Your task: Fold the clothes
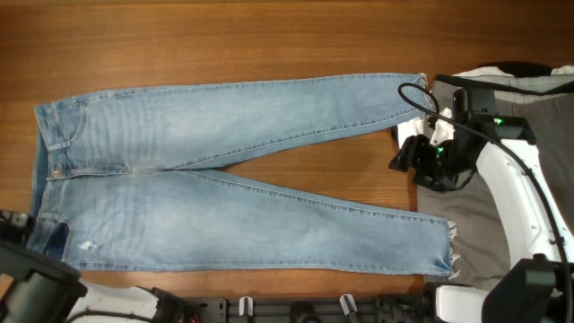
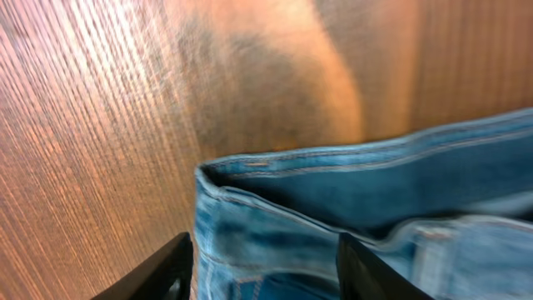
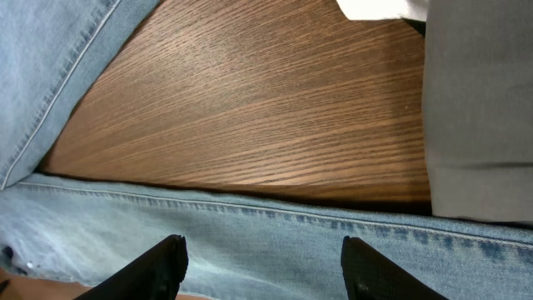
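Note:
I will straighten the jeans' near leg for folding, so next I will grab it at its hem end with my right gripper, opposite the waistband corner.
The light-blue jeans lie flat on the table, waist at the left, both legs running right, with a small white rip near the front. My left gripper is open, its fingers on either side of the waistband corner; in the overhead view it sits at the table's front left. My right gripper is open and empty, high above the bare wood between the legs; the overhead view shows it near the far leg's hem. Grey trousers and a white garment lie at the right.
The wooden table shows bare wood behind the jeans and between the legs. The grey trousers lie close to the right of my right gripper. A black cable loops over the far hem.

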{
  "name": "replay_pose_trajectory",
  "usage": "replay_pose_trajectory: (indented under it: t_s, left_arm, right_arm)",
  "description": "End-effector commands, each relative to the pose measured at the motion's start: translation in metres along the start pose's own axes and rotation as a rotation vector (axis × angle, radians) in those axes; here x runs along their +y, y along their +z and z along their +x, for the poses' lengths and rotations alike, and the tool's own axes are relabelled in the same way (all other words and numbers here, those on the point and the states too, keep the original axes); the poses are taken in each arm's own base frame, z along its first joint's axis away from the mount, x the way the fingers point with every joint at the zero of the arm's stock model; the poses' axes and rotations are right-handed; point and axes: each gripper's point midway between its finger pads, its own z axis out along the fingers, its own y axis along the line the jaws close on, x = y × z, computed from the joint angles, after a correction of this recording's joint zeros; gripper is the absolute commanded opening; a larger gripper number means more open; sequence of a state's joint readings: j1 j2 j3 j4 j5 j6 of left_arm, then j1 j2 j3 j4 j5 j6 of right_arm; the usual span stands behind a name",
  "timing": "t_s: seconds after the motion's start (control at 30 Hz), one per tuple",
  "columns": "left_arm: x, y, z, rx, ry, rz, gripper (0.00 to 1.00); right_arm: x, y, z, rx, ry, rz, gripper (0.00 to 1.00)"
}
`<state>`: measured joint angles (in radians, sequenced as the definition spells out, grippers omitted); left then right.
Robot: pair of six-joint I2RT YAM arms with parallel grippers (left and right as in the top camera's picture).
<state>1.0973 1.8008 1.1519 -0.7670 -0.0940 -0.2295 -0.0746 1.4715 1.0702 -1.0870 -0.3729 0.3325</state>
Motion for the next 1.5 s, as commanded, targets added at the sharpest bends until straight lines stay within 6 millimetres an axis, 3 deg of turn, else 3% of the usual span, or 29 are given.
replay_pose_trajectory:
  t_s: [0.0,0.17,0.23,0.33,0.4,0.5,0.53,0.63,0.7,0.83,0.87,0.93,1.1,1.17,1.2,1.27,1.4,1.47]
  left_arm:
    - [0.02,0.022,0.008,0.05,-0.023,-0.059,0.56]
    - [0.022,0.032,0.0,0.032,-0.038,-0.056,0.53]
    - [0.019,0.037,0.0,0.039,-0.038,-0.046,0.46]
    - [0.02,0.045,0.005,0.062,-0.035,-0.053,0.22]
    - [0.02,0.045,0.004,0.061,-0.036,-0.053,0.04]
    - [0.02,0.045,0.005,0.065,-0.062,-0.054,0.04]
    - [0.019,0.045,0.006,0.066,-0.063,-0.05,0.04]
    - [0.018,0.045,0.006,0.069,-0.066,-0.042,0.04]
    - [0.015,0.046,0.006,0.072,-0.067,-0.029,0.04]
    - [0.016,0.045,0.007,0.073,-0.067,-0.03,0.04]
    - [0.016,0.045,0.007,0.073,-0.067,-0.03,0.04]
    - [0.016,0.045,0.007,0.075,-0.067,-0.031,0.04]
    - [0.016,0.045,0.008,0.076,-0.067,-0.03,0.04]
    - [0.016,0.045,0.008,0.076,-0.067,-0.03,0.04]
    - [0.016,0.045,0.008,0.076,-0.067,-0.03,0.04]
    - [0.016,0.045,0.008,0.076,-0.067,-0.03,0.04]
    - [0.013,0.045,0.008,0.079,-0.067,-0.017,0.04]
    - [0.01,0.044,0.007,0.081,-0.067,0.002,0.04]
  right_arm:
    - [-0.003,0.003,0.002,0.008,0.012,0.017,0.64]
    - [-0.003,0.003,0.001,0.007,0.012,0.017,0.64]
    - [-0.003,0.003,0.001,0.006,0.013,0.02,0.64]
    - [-0.011,0.003,0.0,-0.005,0.056,0.062,0.64]
    - [-0.016,0.002,-0.001,-0.017,0.121,0.095,0.75]
    - [-0.03,0.0,-0.003,-0.044,0.206,0.165,0.81]
    - [-0.044,0.0,-0.002,-0.057,0.248,0.226,0.83]
    - [-0.068,0.012,0.023,0.028,0.288,0.283,0.75]
    - [-0.077,0.023,0.042,0.086,0.308,0.3,0.63]
    - [-0.088,0.044,0.081,0.208,0.353,0.303,0.54]
    - [-0.091,0.046,0.087,0.225,0.365,0.309,0.55]
    - [-0.094,0.046,0.095,0.24,0.422,0.33,0.71]
    - [-0.102,0.048,0.117,0.291,0.536,0.383,0.71]
    - [-0.104,0.05,0.124,0.308,0.558,0.396,0.61]
    - [-0.107,0.052,0.129,0.313,0.575,0.403,0.5]
    - [-0.109,0.063,0.134,0.31,0.605,0.388,0.42]
    - [-0.107,0.071,0.136,0.32,0.557,0.339,0.07]
    - [-0.1,0.063,0.126,0.302,0.533,0.32,0.04]
